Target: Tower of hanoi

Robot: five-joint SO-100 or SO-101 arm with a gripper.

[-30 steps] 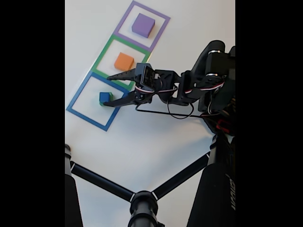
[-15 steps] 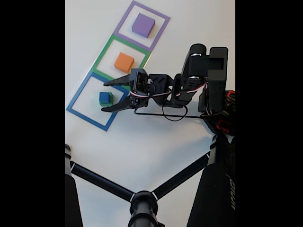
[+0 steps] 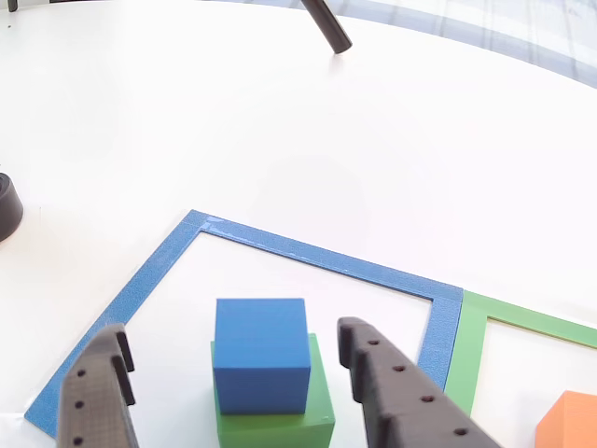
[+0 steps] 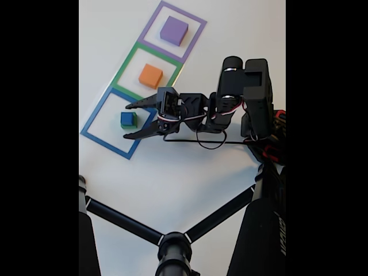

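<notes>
I will grip the blue cube (image 3: 261, 355) by its opposite sides with my gripper next, so that the green cube beneath is free to move.
A small blue cube (image 3: 261, 355) sits on top of a larger green cube (image 3: 280, 425) inside the blue taped square (image 3: 317, 257). In the fixed view the same stack (image 4: 127, 119) lies in the blue square (image 4: 95, 123). My gripper (image 4: 126, 122) is open, one finger on each side of the stack and not touching it. In the other view the gripper (image 3: 230, 329) shows as two dark fingers (image 3: 392, 392) flanking the cubes. An orange cube (image 4: 150, 75) rests in the green square (image 4: 127, 63), and a purple cube (image 4: 174, 30) in the purple square (image 4: 150, 26).
Black tripod legs (image 4: 172, 247) cross the table's near side, and the arm's base (image 4: 270, 144) stands at the right. In the other view a black rod (image 3: 326, 23) reaches the table at the top and a dark round object (image 3: 5, 205) sits at the left edge.
The gripper has moved left toward the blue square, so its open fingers now straddle the blue-on-green stack. The arm's upper links have swung left with it.
</notes>
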